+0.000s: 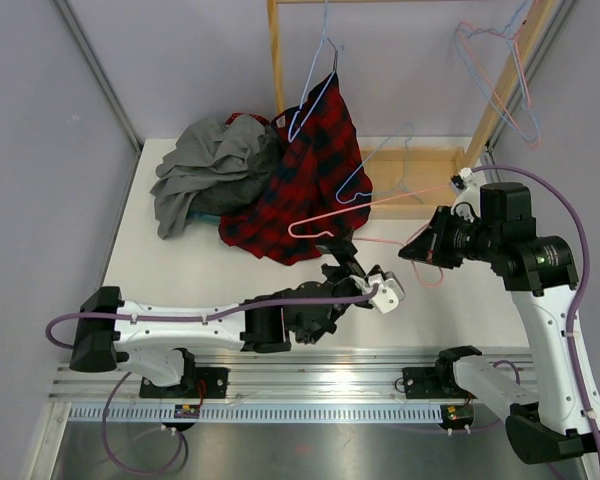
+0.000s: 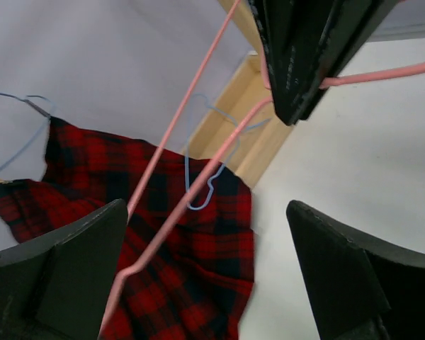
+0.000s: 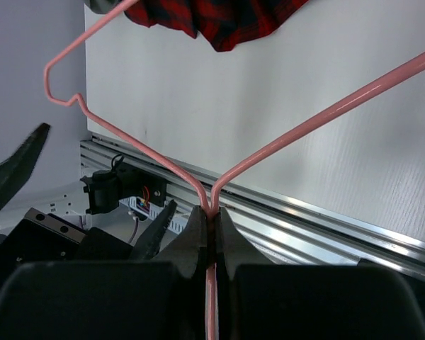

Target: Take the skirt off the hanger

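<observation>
My left gripper is to take hold of the pink wire hanger's far end point(image 1: 308, 235) point(image 2: 125, 273) next, away from the neck. The hook then stays free to hang.
The red plaid skirt point(image 1: 300, 185) lies partly on the white table, its top end up by a blue wire hanger point(image 1: 315, 100) at the wooden rack. It also shows in the left wrist view point(image 2: 191, 276) and the right wrist view point(image 3: 219, 18). My right gripper point(image 1: 412, 250) point(image 3: 212, 219) is shut on the neck of a bare pink wire hanger point(image 1: 330, 215) point(image 3: 127, 138), held above the table. My left gripper point(image 1: 346, 262) point(image 2: 212, 283) is open under the hanger's far end; the pink wire point(image 2: 173, 209) passes by its left finger point(image 2: 64, 269).
A grey garment pile point(image 1: 210, 170) lies at the back left beside the skirt. The wooden rack point(image 1: 276, 60) has its base point(image 1: 425, 165) at the back right, with a blue hanger point(image 1: 380, 165) leaning there. More wire hangers point(image 1: 500, 70) hang at the top right.
</observation>
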Motion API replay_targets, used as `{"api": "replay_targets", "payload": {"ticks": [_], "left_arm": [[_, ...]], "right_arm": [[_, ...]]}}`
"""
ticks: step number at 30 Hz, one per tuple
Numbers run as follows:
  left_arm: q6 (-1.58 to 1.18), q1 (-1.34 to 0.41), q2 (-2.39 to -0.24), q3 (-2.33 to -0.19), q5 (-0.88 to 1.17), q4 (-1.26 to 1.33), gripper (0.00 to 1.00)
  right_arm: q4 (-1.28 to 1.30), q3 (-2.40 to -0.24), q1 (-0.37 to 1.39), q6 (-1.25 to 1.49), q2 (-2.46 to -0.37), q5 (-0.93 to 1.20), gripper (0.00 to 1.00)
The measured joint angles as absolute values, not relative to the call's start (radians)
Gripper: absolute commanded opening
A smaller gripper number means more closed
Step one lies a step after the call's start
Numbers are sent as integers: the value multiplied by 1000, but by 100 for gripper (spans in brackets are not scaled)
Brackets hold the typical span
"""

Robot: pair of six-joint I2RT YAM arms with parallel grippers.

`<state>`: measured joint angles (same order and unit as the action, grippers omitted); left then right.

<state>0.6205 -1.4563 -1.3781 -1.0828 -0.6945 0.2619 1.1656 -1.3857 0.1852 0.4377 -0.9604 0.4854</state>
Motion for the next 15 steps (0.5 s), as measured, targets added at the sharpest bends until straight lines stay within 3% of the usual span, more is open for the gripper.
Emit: {"api": "replay_targets", "payload": {"ticks": [6, 13, 15], "left_arm": [[852, -1465, -1384, -1070, -794, 395, 99], [935, -1431, -1412, -1078, -804, 364, 98], [933, -1412, -1420, -1083, -796, 339, 94]], "right_arm": [[1201, -1386, 185, 420, -972, 513, 0], [1252, -1430, 185, 411, -982, 521, 0], [1270, -1467, 185, 410, -982, 526, 0]]}}
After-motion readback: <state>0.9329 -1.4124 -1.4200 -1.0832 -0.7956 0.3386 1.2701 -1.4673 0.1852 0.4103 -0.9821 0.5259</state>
